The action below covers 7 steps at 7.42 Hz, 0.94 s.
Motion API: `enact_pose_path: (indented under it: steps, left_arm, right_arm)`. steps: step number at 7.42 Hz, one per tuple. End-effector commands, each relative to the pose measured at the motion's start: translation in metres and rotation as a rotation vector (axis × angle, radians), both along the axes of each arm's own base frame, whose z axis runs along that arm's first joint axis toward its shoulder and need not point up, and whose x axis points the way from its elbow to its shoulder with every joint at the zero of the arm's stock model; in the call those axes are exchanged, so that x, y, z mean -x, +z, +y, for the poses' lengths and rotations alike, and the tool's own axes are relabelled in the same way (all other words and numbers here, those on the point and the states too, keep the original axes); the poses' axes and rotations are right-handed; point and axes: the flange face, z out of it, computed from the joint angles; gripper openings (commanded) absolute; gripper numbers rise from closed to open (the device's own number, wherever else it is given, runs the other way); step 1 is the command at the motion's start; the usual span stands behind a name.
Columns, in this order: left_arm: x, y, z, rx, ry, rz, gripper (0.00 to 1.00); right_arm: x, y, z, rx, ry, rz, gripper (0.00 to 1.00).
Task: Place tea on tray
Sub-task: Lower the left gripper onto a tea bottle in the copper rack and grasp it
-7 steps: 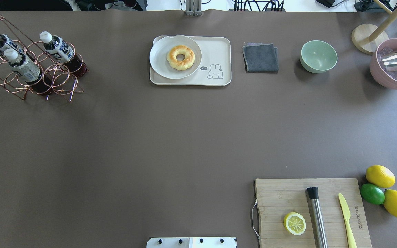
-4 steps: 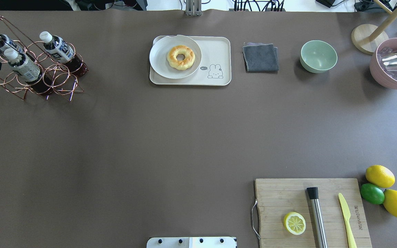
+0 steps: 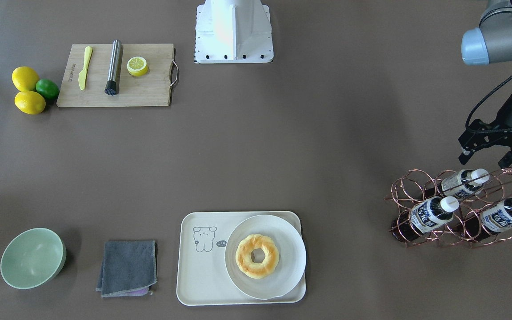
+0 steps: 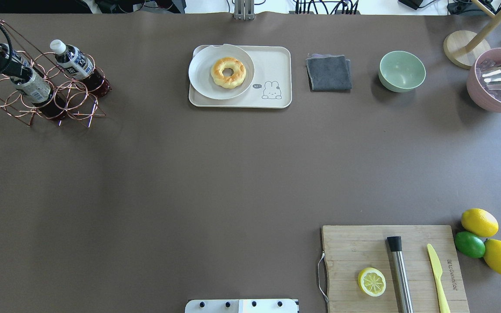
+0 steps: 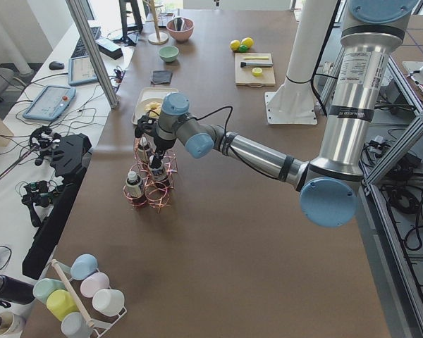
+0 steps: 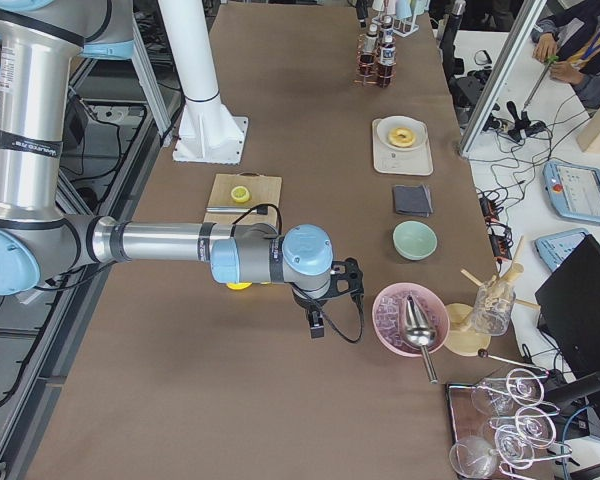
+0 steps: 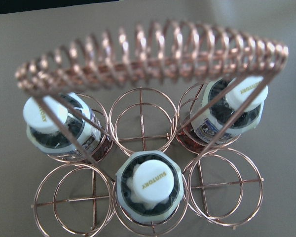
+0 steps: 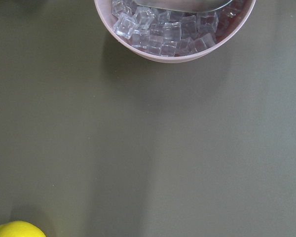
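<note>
The left gripper will grab the bottle by its white cap (image 7: 153,181) next, because the copper wire rings are close around the bottle's body.
Three tea bottles stand upright in a copper wire rack (image 3: 420,186) at the table's left end. Their white caps fill the left wrist view (image 7: 148,182). My left gripper (image 3: 485,158) is open and empty, just above the rack on the robot's side, and overlaps the bottles in the overhead view (image 4: 2,67). The cream tray (image 3: 202,271) with the line-drawn animal lies at the far middle (image 4: 276,61). My right gripper (image 6: 325,310) hovers near the pink ice bowl; I cannot tell whether it is open or shut.
A white plate (image 3: 289,249) with a doughnut (image 3: 257,255) covers half the tray. A grey cloth (image 3: 127,266) and a green bowl (image 3: 31,258) lie beside it. A pink bowl of ice (image 4: 496,82), a cutting board (image 4: 363,248) with a lemon half, muddler and knife, and lemons (image 4: 479,221) are on the right.
My left arm has come in from the left edge of the overhead view and moved over the bottle rack. Nothing on the table has moved.
</note>
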Motion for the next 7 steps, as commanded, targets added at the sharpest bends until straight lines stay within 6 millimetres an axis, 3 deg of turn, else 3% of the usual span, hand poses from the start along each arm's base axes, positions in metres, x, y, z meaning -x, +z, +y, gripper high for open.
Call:
enact_pose_path:
  steps: [1, 6, 7]
  left_arm:
    - [-0.0111, 0.0084, -0.0104, -0.015, 0.000, -0.003, 0.89]
    - [-0.0104, 0.0087, -0.0102, -0.014, -0.006, -0.006, 0.58]
    - [-0.0104, 0.0087, -0.0102, -0.014, -0.006, -0.006, 0.42]
  right_arm:
    - [0.0014, -0.0020, -0.0011, -0.003, -0.003, -0.002, 1.00]
    - [0.0021, 0.0015, -0.0003, 0.003, -0.004, -0.002, 1.00]
    - [0.0020, 0.0028, 0.0010, 0.004, -0.004, 0.000, 1.00]
